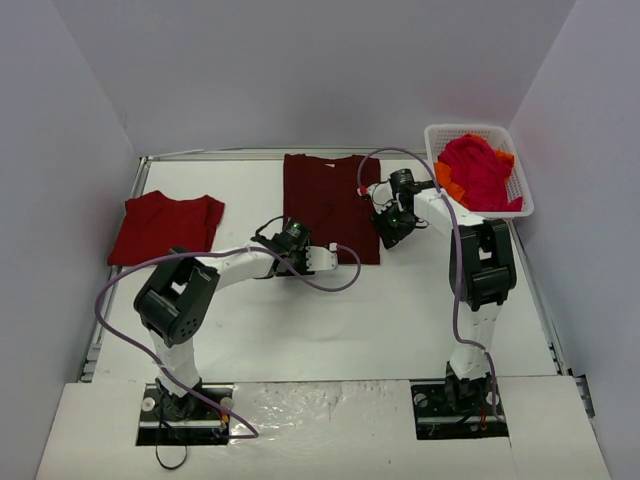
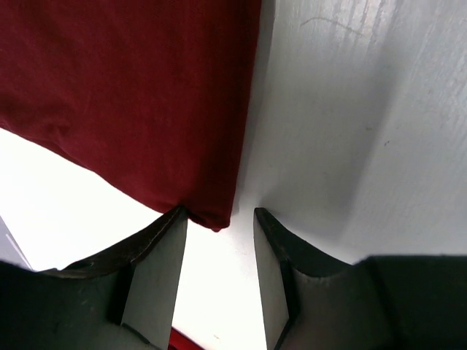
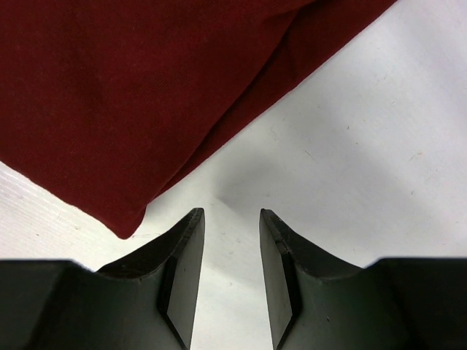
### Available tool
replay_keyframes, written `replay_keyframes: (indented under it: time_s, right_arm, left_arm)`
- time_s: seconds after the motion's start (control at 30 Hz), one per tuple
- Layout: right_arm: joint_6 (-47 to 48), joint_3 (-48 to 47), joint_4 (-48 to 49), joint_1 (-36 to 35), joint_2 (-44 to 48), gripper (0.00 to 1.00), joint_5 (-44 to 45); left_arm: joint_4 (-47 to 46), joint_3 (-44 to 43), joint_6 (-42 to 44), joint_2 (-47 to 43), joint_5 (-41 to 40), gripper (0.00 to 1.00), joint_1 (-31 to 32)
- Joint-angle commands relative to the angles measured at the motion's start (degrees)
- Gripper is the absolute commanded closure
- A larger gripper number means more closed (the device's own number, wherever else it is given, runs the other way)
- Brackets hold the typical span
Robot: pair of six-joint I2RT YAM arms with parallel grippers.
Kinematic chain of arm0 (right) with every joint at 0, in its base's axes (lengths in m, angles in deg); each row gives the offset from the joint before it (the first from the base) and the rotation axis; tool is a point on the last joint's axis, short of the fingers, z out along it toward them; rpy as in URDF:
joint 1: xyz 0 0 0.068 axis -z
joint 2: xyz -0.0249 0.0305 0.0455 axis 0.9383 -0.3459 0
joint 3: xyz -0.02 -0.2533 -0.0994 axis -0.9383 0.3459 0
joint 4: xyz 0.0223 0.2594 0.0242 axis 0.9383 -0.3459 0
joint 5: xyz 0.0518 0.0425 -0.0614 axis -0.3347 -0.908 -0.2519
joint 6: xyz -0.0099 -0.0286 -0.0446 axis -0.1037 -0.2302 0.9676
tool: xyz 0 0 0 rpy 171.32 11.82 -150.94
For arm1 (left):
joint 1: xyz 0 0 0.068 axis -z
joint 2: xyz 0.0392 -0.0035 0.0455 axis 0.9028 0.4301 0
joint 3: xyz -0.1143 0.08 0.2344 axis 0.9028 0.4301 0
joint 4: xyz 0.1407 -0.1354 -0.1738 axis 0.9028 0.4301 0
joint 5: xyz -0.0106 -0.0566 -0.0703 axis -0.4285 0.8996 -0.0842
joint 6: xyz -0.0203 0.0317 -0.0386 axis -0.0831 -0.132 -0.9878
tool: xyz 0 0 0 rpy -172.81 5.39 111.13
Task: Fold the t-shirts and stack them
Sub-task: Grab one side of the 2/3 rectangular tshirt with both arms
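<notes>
Next, my left gripper will grab the maroon t-shirt by its near corner to fold it, leaving the t-shirt's other near corner for my right gripper.
A large dark maroon t-shirt (image 1: 325, 200) lies flat at the table's middle back. A brighter red t-shirt (image 1: 165, 226) lies folded at the left. Crimson and orange t-shirts (image 1: 478, 172) are heaped in the white basket (image 1: 523, 203). My left gripper (image 1: 297, 248) is open at the maroon shirt's near left corner (image 2: 211, 215), whose tip lies just before the left fingertip. My right gripper (image 1: 388, 226) is open over bare table beside the shirt's right edge; the maroon cloth (image 3: 146, 95) lies up and left of its fingers (image 3: 186, 270).
The white lattice basket stands at the back right corner. Grey walls close the table on three sides. A purple cable (image 1: 340, 283) loops over the table near the left arm. Bare white table (image 1: 400, 310) lies in front of the shirts.
</notes>
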Motion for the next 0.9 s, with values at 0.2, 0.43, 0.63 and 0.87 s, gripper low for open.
replay_keyframes:
  time_s: [0.2, 0.43, 0.63, 0.87]
  right_arm:
    - [0.8, -1.5, -2.5, 0.2, -0.7, 0.67, 0.7]
    - [0.9, -1.5, -2.6, 0.4, -0.9, 0.67, 0.5]
    - [1.0, -1.5, -2.8, 0.4, -0.5, 0.68, 0.2]
    - [1.1, -1.4, -3.0, 0.8, 1.5, 0.68, 0.7]
  left_arm:
    - [-3.8, -1.3, 1.5, 2.7, -3.5, 0.6, 0.2]
    - [-4.5, -1.7, 1.8, 4.5, -4.8, 0.69, -0.1]
    - [-2.3, -2.4, 1.4, 4.1, -4.1, 0.98, -0.1]
    - [-0.9, -2.7, -1.4, 1.3, -1.3, 0.98, -0.3]
